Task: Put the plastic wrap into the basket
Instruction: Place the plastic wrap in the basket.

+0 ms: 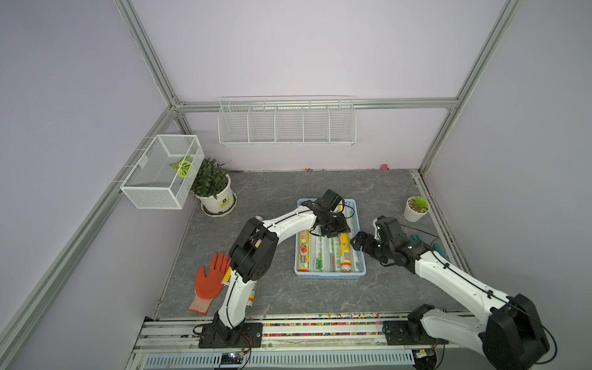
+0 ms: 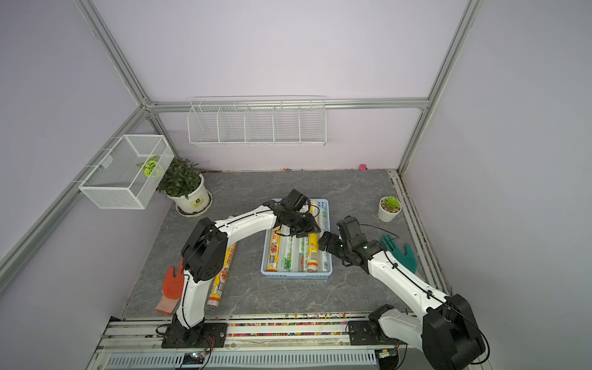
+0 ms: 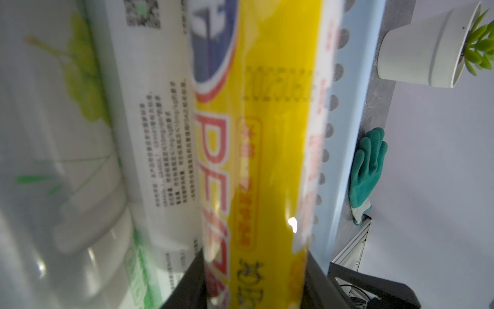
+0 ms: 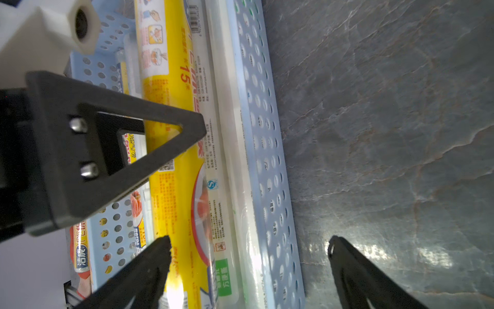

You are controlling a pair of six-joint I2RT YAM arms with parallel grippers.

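Both ends of the yellow roll are inside the light-blue basket's rim, so the roll would rest inside and my left gripper needs to open now.
The light-blue basket (image 1: 330, 276) (image 2: 296, 276) sits mid-table and holds several plastic wrap rolls laid lengthwise, yellow (image 1: 303, 253) and white with green print (image 1: 318, 256). My left gripper (image 1: 334, 229) (image 3: 254, 289) reaches into the basket and is shut on the right-hand yellow roll (image 1: 345, 254) (image 3: 267, 160), a jaw on each side. My right gripper (image 1: 357, 243) (image 4: 248, 242) hangs open straddling the basket's right wall (image 4: 267, 160), holding nothing. Another yellow roll (image 2: 224, 272) lies on the table under the left arm.
An orange glove (image 1: 209, 282) lies front left and a green glove (image 2: 400, 253) right of the right gripper. A large potted plant (image 1: 214, 189), a small pot (image 1: 416, 208), a white mesh box (image 1: 163, 173) and a wire rack (image 1: 286, 123) stand around the edges.
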